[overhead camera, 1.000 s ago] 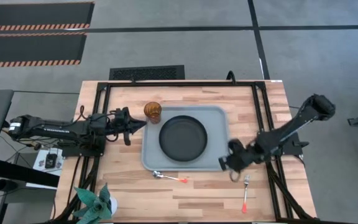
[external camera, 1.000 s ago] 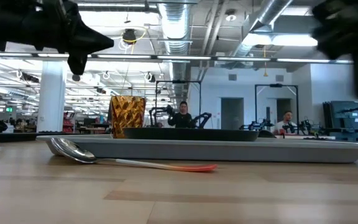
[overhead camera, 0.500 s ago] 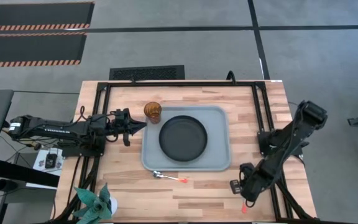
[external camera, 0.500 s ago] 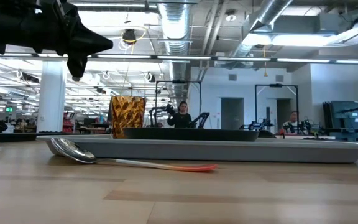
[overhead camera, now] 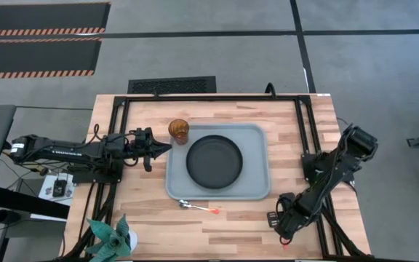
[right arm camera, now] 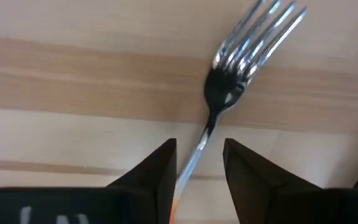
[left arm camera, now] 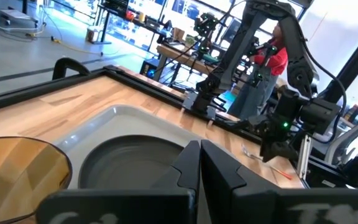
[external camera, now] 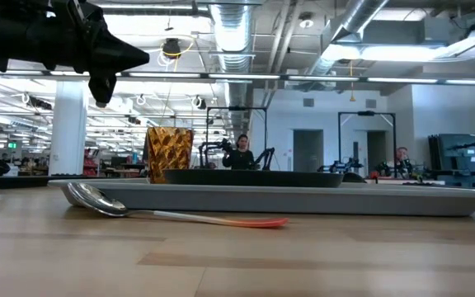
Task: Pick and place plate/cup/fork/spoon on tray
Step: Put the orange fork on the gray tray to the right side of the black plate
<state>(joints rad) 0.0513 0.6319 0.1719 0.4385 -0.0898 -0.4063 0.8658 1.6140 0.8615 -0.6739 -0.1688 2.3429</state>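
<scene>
I will next grab the fork with my right gripper by its slim neck (right arm camera: pixel 197 149) to set it on the tray.
The black plate (overhead camera: pixel 213 161) lies in the grey-blue tray (overhead camera: pixel 257 185). The amber cup (overhead camera: pixel 178 131) stands upright at the tray's far left corner. On the wood just before the tray's near edge lies the spoon (overhead camera: pixel 198 207), bowl to the left. The fork (right arm camera: pixel 253 43) lies near the table's near right corner, its red handle end (overhead camera: pixel 285 245) peeking out from under my right gripper (overhead camera: pixel 283 233). That gripper is open, pointing down, with one finger on each side of the fork's neck (right arm camera: pixel 199 143). My left gripper (overhead camera: pixel 158 148) hovers shut, left of the cup.
A green pinwheel-like thing (overhead camera: pixel 111 236) sits at the table's near left corner. Black frame rails (overhead camera: pixel 118 131) run along the table's left, far and right sides. Bare wood lies between the spoon and the fork.
My right gripper has swung from the tray's near right corner toward the table's near edge and come down over the fork. The fork, spoon, cup and plate have stayed in place.
</scene>
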